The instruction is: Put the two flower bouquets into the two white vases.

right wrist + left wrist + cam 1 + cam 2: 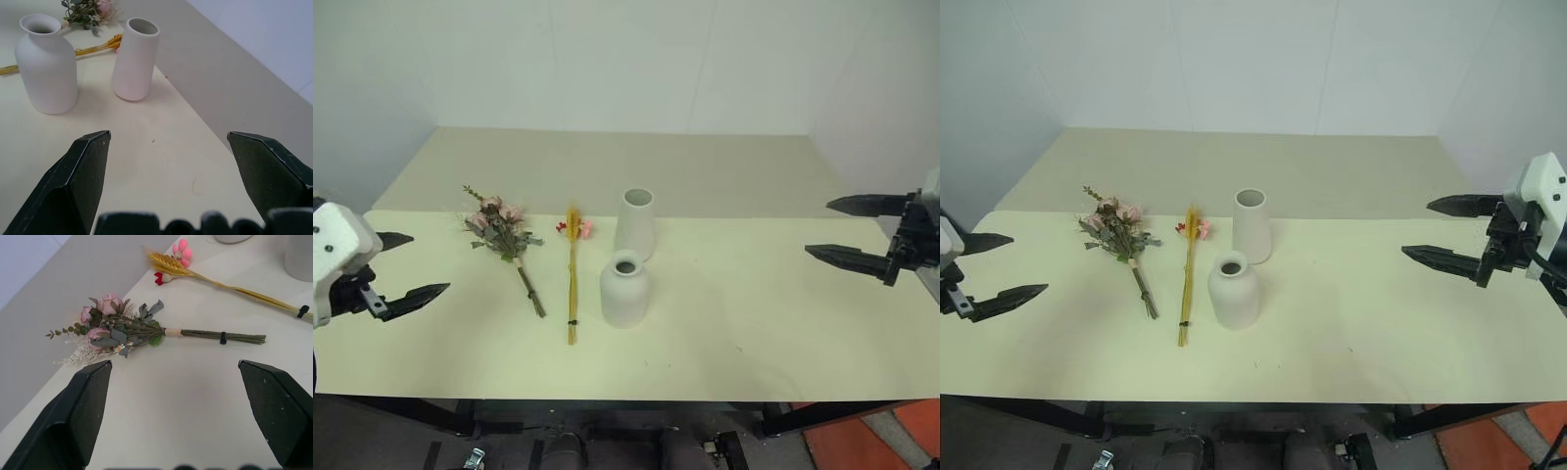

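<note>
The left gripper grabs the pink rose bouquet by its wrapped brown stem (520,267) next, to stand it in a white vase (635,224).
The pink rose bouquet (501,231) lies flat on the cream table (754,323), left of centre, stem toward the front edge. Beside it lies the slim yellow stalk bundle (573,279) with small red and pink blossoms at its far end. Right of these stand two white vases: the taller tapered one (635,223) behind, the shorter rounded one (625,288) in front. My left gripper (411,266) hovers open at the table's left edge, apart from the roses (105,323). My right gripper (840,230) hovers open at the far right, well clear of the vases (46,61).
A grey strip of tabletop lies beyond the cream part, up to the white wall. The table's front edge (626,397) runs across the bottom, with dark frame parts below it.
</note>
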